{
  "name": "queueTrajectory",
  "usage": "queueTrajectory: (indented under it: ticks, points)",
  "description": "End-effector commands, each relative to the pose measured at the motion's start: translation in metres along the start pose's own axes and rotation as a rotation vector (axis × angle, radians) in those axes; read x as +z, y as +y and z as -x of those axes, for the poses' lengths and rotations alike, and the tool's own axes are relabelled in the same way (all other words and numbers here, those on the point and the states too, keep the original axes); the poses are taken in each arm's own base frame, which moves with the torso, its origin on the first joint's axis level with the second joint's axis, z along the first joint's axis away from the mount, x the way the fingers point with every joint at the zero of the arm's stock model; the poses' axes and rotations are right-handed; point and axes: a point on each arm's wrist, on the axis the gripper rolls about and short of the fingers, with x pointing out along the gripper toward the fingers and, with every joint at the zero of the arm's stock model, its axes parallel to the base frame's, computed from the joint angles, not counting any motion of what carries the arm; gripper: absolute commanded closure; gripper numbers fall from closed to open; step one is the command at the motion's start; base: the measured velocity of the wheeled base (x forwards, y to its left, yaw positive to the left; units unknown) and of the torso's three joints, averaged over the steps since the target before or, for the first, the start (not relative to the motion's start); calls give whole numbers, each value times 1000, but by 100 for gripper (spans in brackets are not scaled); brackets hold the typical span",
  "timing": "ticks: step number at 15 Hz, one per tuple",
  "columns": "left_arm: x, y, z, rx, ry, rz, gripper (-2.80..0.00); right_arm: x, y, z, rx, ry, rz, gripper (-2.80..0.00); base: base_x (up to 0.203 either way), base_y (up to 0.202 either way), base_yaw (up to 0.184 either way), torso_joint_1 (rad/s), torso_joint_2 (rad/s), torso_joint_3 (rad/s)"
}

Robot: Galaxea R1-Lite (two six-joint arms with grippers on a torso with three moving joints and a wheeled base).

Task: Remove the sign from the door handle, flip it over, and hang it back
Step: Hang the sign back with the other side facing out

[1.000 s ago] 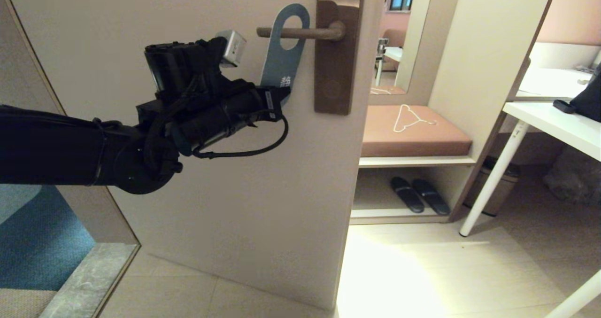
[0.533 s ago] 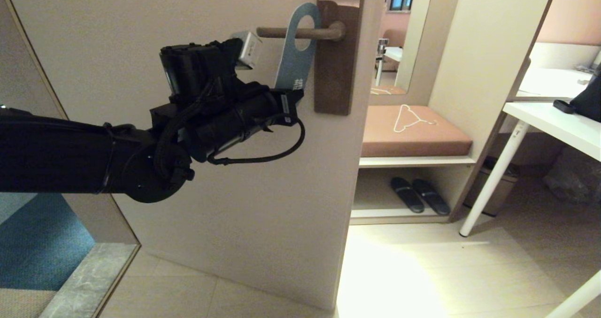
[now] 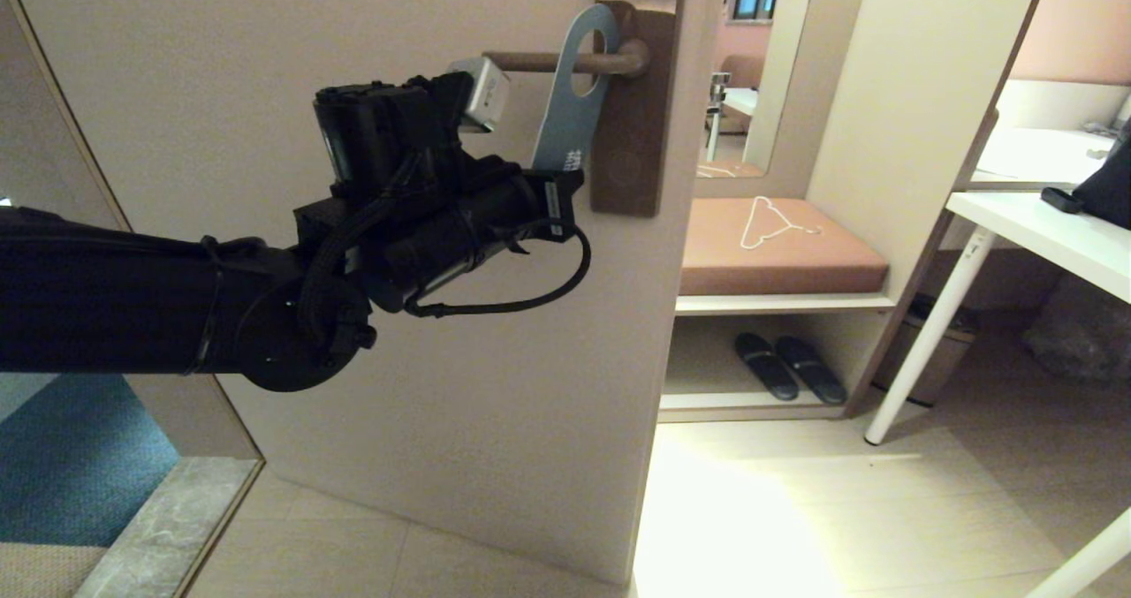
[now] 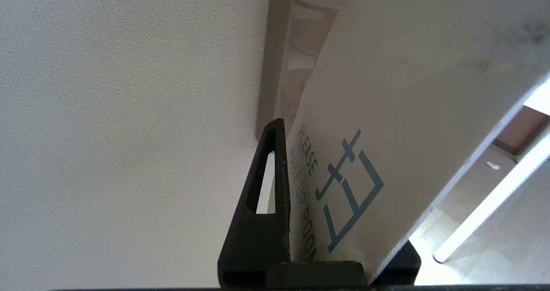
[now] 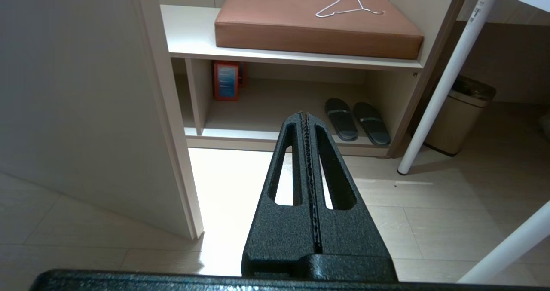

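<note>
My left gripper is ready to open now. The door handle goes through the sign's large hole close to the backplate, so the sign would stay hanging there.
The sign (image 3: 565, 112) hangs by its large hole on the door handle (image 3: 539, 62), a brown lever on a tall bronze backplate (image 3: 629, 139). Its slate-blue side faces me in the head view and it sits close to the backplate. My left gripper (image 3: 565, 177) is shut on the sign's lower end. The left wrist view shows the white side of the sign (image 4: 386, 110), printed "PLEASE MAKE UP ROOM", against one black finger (image 4: 268, 196); the other finger is hidden behind the card. My right gripper (image 5: 305, 115) is shut with nothing in it, held well above the floor and out of the head view.
The beige door (image 3: 398, 404) stands ajar. To its right is a bench cushion (image 3: 831, 262) with a white hanger (image 3: 778, 223), black slippers (image 3: 786, 367) on the shelf below, a bin (image 3: 937, 351) and a white table (image 3: 1043, 227).
My left gripper has moved right with the sign's lower end. The sign's hole has slid along the lever toward the backplate.
</note>
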Motion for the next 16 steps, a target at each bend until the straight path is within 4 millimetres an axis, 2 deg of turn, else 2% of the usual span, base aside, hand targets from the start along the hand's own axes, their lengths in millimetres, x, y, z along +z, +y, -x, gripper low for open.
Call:
queueTrajectory:
  ticks: [1, 3, 4, 11, 16]
  points:
    - [1, 0, 1, 0, -5, 0, 0, 0, 0, 0, 0, 1, 0, 0, 0, 0, 0, 0, 0, 0]
    - [1, 0, 1, 13, -5, -11, 0, 0, 0, 0, 0, 1, 0, 0, 0, 0, 0, 0, 0, 0]
    - [0, 0, 1, 19, -4, -14, -280, 0, 0, 0, 0, 1, 0, 0, 0, 0, 0, 0, 0, 0]
    - [2, -19, 8, -35, -9, -3, -280, 0, 0, 0, 0, 1, 0, 0, 0, 0, 0, 0, 0, 0]
    - [-2, -21, 34, -45, 31, 3, -280, 0, 0, 0, 0, 1, 0, 0, 0, 0, 0, 0, 0, 0]
